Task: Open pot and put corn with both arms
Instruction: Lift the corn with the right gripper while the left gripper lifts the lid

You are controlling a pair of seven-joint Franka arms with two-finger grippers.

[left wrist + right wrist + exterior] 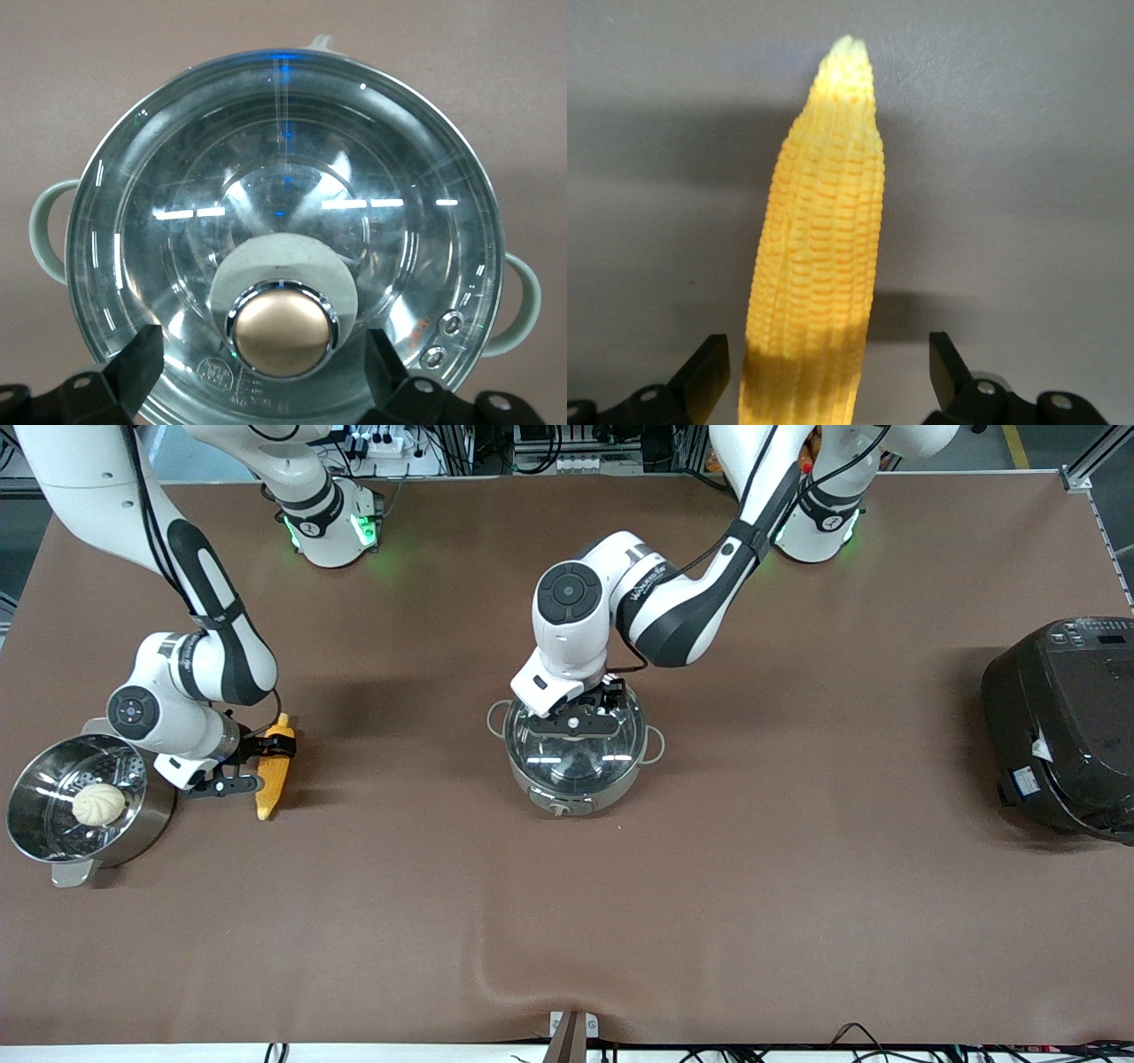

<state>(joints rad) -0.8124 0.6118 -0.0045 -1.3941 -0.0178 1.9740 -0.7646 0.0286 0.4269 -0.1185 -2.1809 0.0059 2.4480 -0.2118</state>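
Note:
My left gripper's fingers stand on either side of the copper-coloured knob (282, 329) on the glass lid (283, 142), so it is now time to close on the knob.
The steel pot (611, 786) stands mid-table with its clear glass lid (283, 168) on it. My left gripper (580, 724) is open just above the lid. Its fingers (140, 356) stand on either side of the copper-coloured knob (282, 330) without touching it. The yellow corn (275, 769) lies on the table toward the right arm's end, tapered tip pointing away from the robots' bases. My right gripper (257, 762) is open and low over the corn. In the right wrist view the corn (822, 239) lies between the fingers (709, 365), with gaps on both sides.
A steel steamer pot (40, 841) holding a white bun (98, 803) sits close beside the right gripper, at the table's end. A big black rice cooker (1063, 726) stands at the left arm's end. The pot's loop handles (654, 744) stick out sideways.

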